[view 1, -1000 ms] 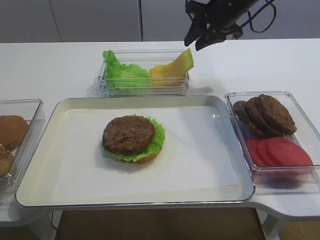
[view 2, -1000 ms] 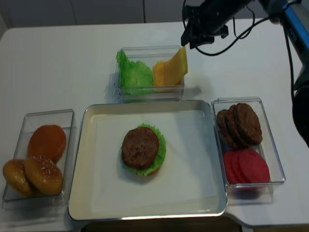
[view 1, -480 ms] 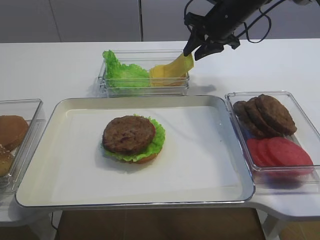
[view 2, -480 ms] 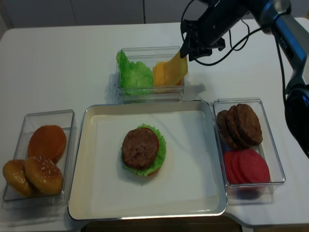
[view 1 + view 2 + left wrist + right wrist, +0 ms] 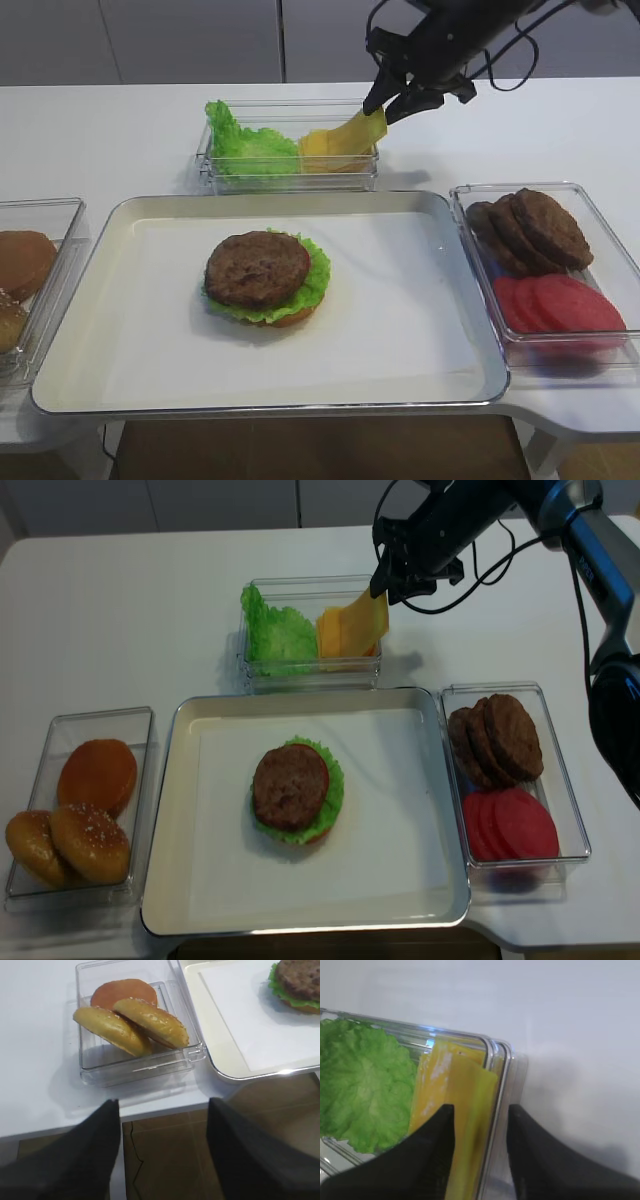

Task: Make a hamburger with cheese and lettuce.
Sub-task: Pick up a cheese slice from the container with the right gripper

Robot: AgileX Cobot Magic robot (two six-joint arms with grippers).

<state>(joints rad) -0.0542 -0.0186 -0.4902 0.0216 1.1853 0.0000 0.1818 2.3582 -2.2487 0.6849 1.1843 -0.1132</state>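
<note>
My right gripper next grabs the cheese slice by its upper edge (image 5: 382,612) above the clear box's rim, since the box's side closes in its lower part.
The hamburger (image 5: 262,275) (image 5: 296,790), a bun base with lettuce and a brown patty on top, sits in the middle of the tray; its edge shows in the left wrist view (image 5: 300,982). Yellow cheese (image 5: 350,135) (image 5: 465,1105) slices lean up against the right end of a clear box at the back, beside loose lettuce (image 5: 245,148) (image 5: 365,1085). My right gripper (image 5: 385,103) (image 5: 481,1107) is open, with its fingers on either side of the top edge of the leaning slice and the box wall. My left gripper (image 5: 162,1102) is open and empty over the table's front edge.
The metal tray (image 5: 450,260) is lined with white paper. A clear box on the right holds brown patties (image 5: 530,235) and red tomato slices (image 5: 560,305). A clear box on the left holds buns (image 5: 90,810) (image 5: 132,1022). The clear back box (image 5: 290,180) stands just behind the tray.
My right gripper has come down from above the back box onto the top edge of the leaning cheese slice, which has not moved. The left gripper has not moved.
</note>
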